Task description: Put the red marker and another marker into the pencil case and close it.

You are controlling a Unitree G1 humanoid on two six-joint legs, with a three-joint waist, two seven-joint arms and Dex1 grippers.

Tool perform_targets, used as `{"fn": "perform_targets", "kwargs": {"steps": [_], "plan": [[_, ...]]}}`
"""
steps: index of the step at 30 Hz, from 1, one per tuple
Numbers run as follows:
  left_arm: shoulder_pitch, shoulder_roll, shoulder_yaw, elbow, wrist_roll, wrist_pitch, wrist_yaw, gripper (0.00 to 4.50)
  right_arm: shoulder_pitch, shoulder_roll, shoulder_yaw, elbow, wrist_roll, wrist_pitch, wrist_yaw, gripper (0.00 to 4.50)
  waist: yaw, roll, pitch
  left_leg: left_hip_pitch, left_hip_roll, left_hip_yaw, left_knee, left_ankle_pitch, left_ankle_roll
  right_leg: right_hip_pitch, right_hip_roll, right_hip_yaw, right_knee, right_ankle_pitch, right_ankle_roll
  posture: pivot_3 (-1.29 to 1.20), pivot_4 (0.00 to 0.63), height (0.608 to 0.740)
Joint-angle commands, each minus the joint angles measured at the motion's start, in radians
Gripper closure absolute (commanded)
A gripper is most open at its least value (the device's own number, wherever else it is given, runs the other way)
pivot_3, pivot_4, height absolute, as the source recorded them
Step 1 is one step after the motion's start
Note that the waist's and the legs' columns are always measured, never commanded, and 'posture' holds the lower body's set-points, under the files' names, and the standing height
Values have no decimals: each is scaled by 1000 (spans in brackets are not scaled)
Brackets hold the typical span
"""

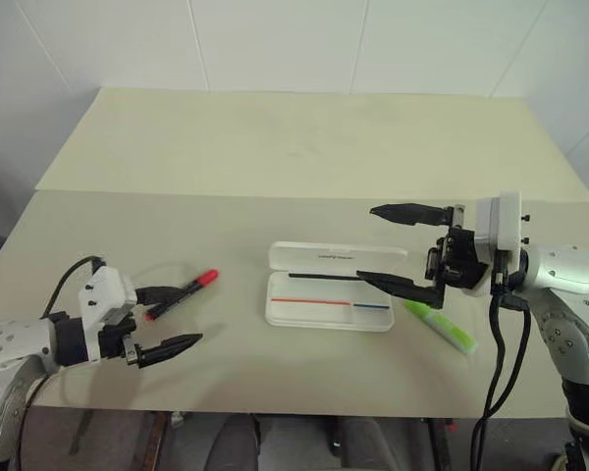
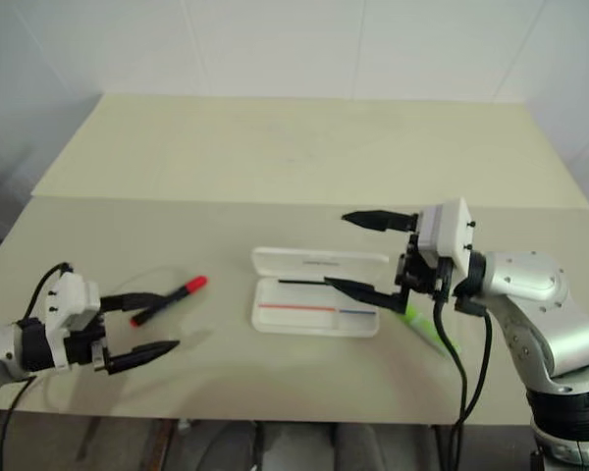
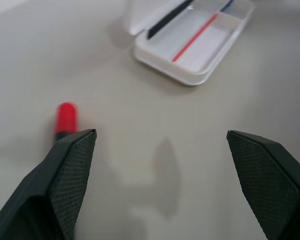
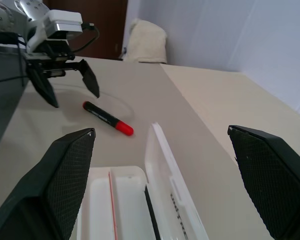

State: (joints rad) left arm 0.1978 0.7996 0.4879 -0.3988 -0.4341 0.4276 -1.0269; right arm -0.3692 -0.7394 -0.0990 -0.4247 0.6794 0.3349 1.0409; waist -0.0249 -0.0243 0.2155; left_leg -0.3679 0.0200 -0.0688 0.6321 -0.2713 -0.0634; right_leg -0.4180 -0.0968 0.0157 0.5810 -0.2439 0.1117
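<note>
The left gripper next needs to put the red marker into the pencil case (image 1: pixel 314 315), so it needs to grip the marker by its black body (image 1: pixel 175 300).
The red marker (image 1: pixel 184 293) lies on the table at the left, its red end toward the pencil case. My left gripper (image 1: pixel 187 316) is open at the marker's black end, with one finger over the barrel and nothing gripped. The white pencil case (image 1: pixel 314 315) lies open in the middle, lid (image 1: pixel 336 257) folded back, thin black and red-blue lines inside. My right gripper (image 1: pixel 367 243) hovers open and empty over the case's right end. The lime-green marker (image 1: pixel 442 327) lies just right of the case, below the right wrist. In the right wrist view the left gripper (image 4: pixel 74 98) stands beside the red marker (image 4: pixel 108 119).
The beige table (image 1: pixel 294 147) stretches far behind the case, with white walls beyond it. The table's front edge runs just below the left gripper, but well below the right one. Black cables hang from each wrist.
</note>
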Motion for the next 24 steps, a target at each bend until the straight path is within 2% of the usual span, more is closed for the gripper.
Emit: {"fn": "perform_targets", "kwargs": {"steps": [1, 6, 13, 24], "plan": [[26, -8, 57, 75, 55, -133, 24, 33, -29, 3, -4, -7, 27, 0, 27, 0, 0, 0, 0, 0, 0, 0, 0, 0, 0, 0, 0, 0, 0, 0, 0, 0, 150, 740], [24, -4, 80, 217, 79, -269, 26, 33, -55, 12, 11, -22, 31, 16, 21, 0, -1, 0, 0, -1, 1, 1, 0, 0, 0, 0, 0, -1, -3, 2, -1, 0, 150, 740], [-48, -5, 7, 344, 101, -366, 26, 33, 0, -56, 12, -73, 70, 69, 113, 0, 6, 0, 0, -2, 2, 1, -2, 0, 0, -1, 0, -3, -5, 2, -1, 0, 150, 740], [-156, -23, -138, 437, 106, -360, 37, 33, 14, -59, -2, -87, 67, 82, 104, 0, -3, -1, 0, -1, 3, 2, -1, 0, 0, -1, 1, -3, -4, 3, -2, 0, 150, 740]]}}
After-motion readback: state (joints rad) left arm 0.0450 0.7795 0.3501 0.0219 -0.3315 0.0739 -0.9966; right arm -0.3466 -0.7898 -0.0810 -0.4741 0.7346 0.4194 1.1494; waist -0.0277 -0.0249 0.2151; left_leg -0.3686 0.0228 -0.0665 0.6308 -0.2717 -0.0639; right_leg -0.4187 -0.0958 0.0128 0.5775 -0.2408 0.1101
